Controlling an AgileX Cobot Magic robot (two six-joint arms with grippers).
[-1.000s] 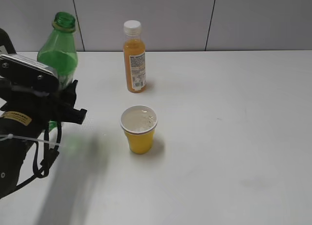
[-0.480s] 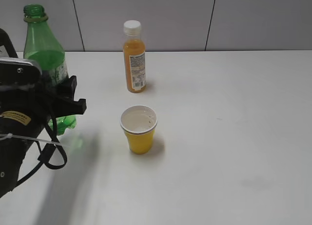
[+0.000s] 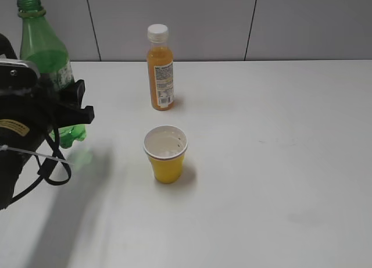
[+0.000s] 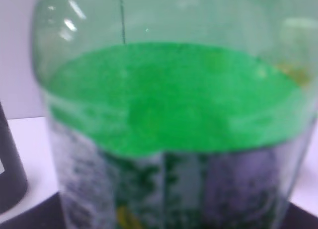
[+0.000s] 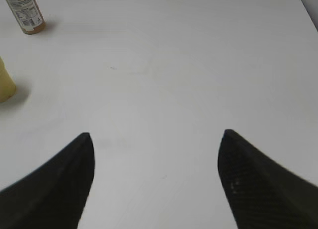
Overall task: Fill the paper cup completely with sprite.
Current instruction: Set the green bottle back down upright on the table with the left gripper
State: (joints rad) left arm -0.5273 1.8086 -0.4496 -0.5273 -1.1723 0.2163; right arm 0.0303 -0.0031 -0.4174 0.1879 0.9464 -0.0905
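Note:
My left gripper should keep holding the green bottle, and needs to move it about 9 cm outward and lower it about 5 cm before letting go. The bottle's base is above its reflection on the tabletop, so the bottle would fall if I opened now.
The yellow paper cup (image 3: 166, 154) stands near the table's middle, with clear liquid close to its white rim; its edge also shows at the left of the right wrist view (image 5: 5, 82). My left gripper (image 3: 61, 114) is shut on the green sprite bottle (image 3: 43, 53), holding it upright at the far left, uncapped, its base just above the table. The bottle fills the left wrist view (image 4: 174, 100), about half full. My right gripper (image 5: 155, 139) is open and empty over bare table to the right of the cup.
An orange juice bottle (image 3: 160, 70) with a white cap stands behind the cup; its base also shows in the right wrist view (image 5: 25, 13). A dark object (image 4: 10, 164) stands at the left edge of the left wrist view. A grey wall runs behind the white table (image 3: 279, 163).
My left gripper has swung the sprite bottle from a tilt toward the cup to upright and moved it left and back. The cup's liquid has stilled.

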